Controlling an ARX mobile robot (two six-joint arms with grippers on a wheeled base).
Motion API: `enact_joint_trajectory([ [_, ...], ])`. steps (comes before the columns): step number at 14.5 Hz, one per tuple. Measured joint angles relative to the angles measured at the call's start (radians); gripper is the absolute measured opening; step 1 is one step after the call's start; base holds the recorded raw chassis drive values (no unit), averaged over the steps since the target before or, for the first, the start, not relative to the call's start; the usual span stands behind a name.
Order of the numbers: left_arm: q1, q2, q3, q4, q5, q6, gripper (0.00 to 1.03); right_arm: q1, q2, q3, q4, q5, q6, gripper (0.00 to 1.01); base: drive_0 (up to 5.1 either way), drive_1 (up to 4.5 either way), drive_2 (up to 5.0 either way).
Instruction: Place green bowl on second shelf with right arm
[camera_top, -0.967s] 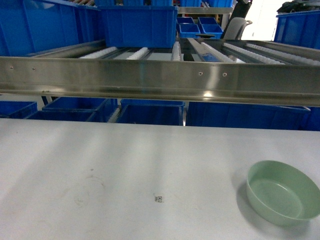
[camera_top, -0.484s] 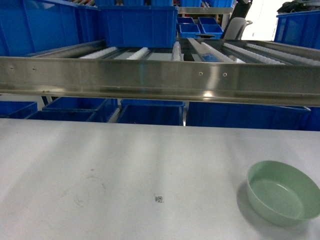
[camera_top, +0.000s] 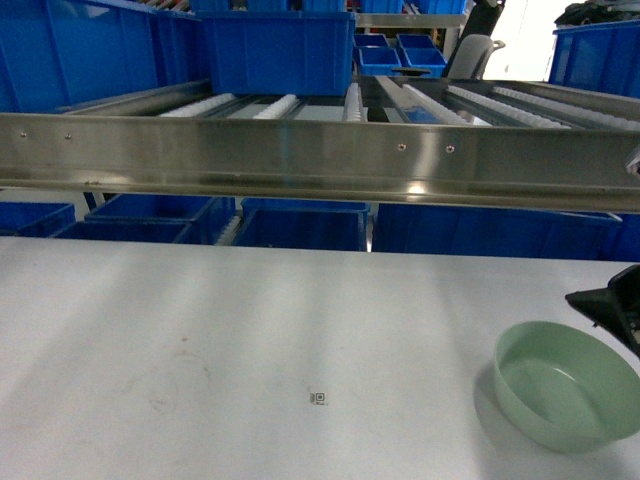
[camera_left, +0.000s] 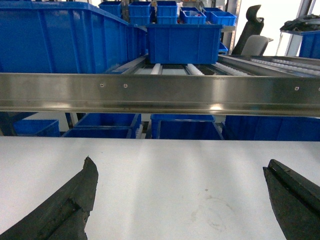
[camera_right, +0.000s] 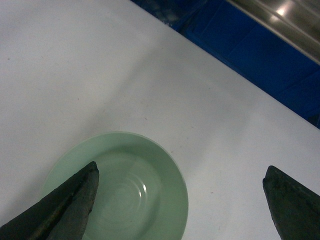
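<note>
The right gripper grabs the green bowl (camera_top: 565, 385) by its rim (camera_top: 600, 345) next, to place it on the second shelf.
The green bowl (camera_top: 565, 385) sits upright and empty on the white table at the front right. My right gripper (camera_top: 612, 308) pokes in from the right edge just beyond the bowl's far rim. In the right wrist view the right gripper (camera_right: 181, 171) is open above the table. Its left fingertip (camera_right: 82, 192) hangs over the green bowl (camera_right: 135, 190), while the right one is over bare table. Nothing is held. The steel shelf (camera_top: 320, 155) with white rollers spans the back. My left gripper (camera_left: 180, 165) is open over bare table.
A large blue crate (camera_top: 275, 50) stands on the rollers at the back left of the shelf. More blue crates (camera_top: 300, 225) sit under the shelf behind the table. The white table (camera_top: 250, 330) has faint ring marks and a small sticker (camera_top: 318, 398).
My right gripper has come into the head view at the right edge, near the bowl's far rim. The bowl has not moved.
</note>
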Motion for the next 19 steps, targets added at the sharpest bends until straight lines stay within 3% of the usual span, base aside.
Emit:
enact_joint_trajectory([
  [4, 0.000, 0.000, 0.000, 0.000, 0.000, 0.000, 0.98, -0.006, 0.151, 0.080, -0.013, 0.026, -0.064, 0.98, 0.0, 0.00, 0.0],
  [8, 0.000, 0.000, 0.000, 0.000, 0.000, 0.000, 0.98, -0.084, 0.279, 0.168, -0.071, 0.029, -0.116, 0.98, 0.0, 0.00, 0.0],
  [10, 0.000, 0.000, 0.000, 0.000, 0.000, 0.000, 0.98, -0.096, 0.314, 0.175, -0.087, 0.026, -0.122, 0.98, 0.0, 0.00, 0.0],
  [17, 0.000, 0.000, 0.000, 0.000, 0.000, 0.000, 0.98, -0.067, 0.376, 0.182, -0.085, 0.014, -0.114, 0.98, 0.0, 0.00, 0.0],
  [18, 0.000, 0.000, 0.000, 0.000, 0.000, 0.000, 0.98, -0.068, 0.379, 0.186, -0.086, 0.014, -0.113, 0.95, 0.0, 0.00, 0.0],
  [19, 0.000, 0.000, 0.000, 0.000, 0.000, 0.000, 0.98, -0.068, 0.385, 0.190, -0.089, 0.013, -0.113, 0.84, 0.0, 0.00, 0.0],
])
